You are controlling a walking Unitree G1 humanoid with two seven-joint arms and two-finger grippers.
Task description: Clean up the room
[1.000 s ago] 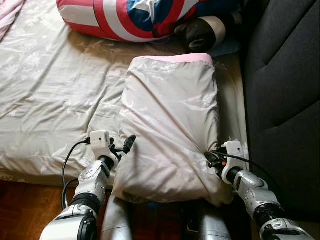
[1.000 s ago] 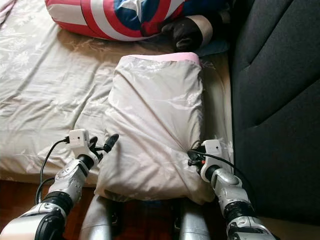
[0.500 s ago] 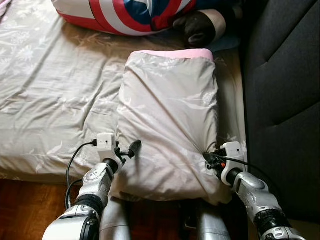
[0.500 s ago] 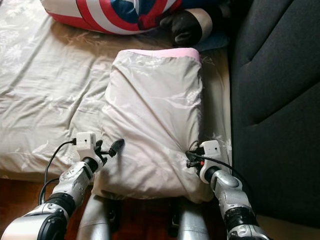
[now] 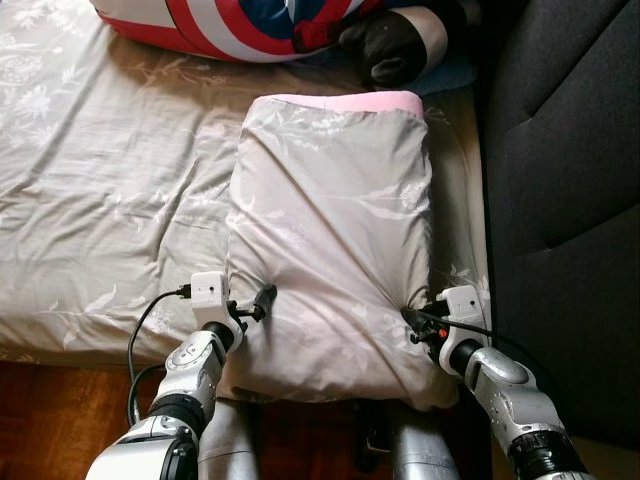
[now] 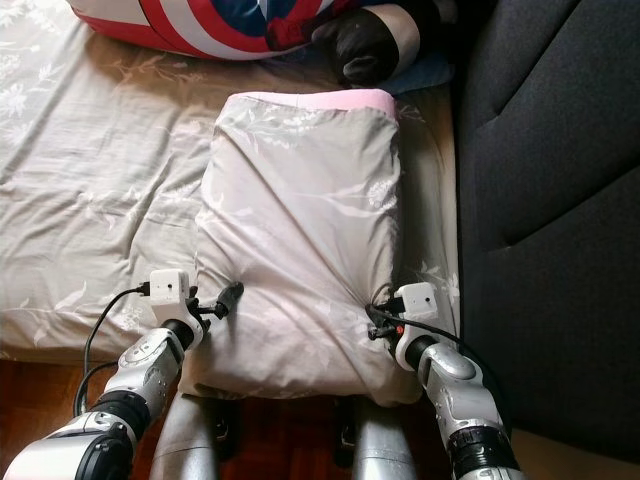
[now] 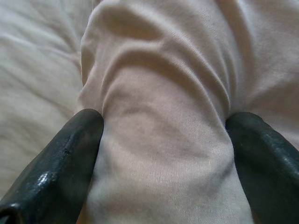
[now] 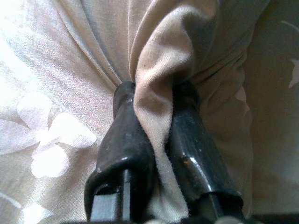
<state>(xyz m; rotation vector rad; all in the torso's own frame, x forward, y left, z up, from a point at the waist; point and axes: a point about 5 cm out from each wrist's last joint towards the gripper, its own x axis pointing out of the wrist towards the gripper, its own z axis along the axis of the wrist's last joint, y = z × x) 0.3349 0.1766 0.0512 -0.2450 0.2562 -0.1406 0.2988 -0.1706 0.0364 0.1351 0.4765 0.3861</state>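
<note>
I need to pinch the pillow next with my left gripper by the bulging fold at its side, because the rest of the pillowcase lies wide and flat.
A beige floral pillow with a pink far edge lies on the mattress, its near end hanging over the mattress edge. My left gripper presses into the pillow's near left side. It is open, and in the left wrist view its fingers stand wide apart with a fold of the pillowcase bulging between them. My right gripper is at the pillow's near right side. It is shut on a pinched ridge of pillowcase fabric, and creases run out from the pinch.
A red, white and blue shield cushion and a dark plush item lie at the far end of the mattress. A dark upholstered panel runs close along the right. Wooden floor shows below the mattress edge.
The camera has tilted down a little. My left gripper has pushed further onto the pillow's left side, its fingers now astride a fold. The right gripper keeps its pinch.
</note>
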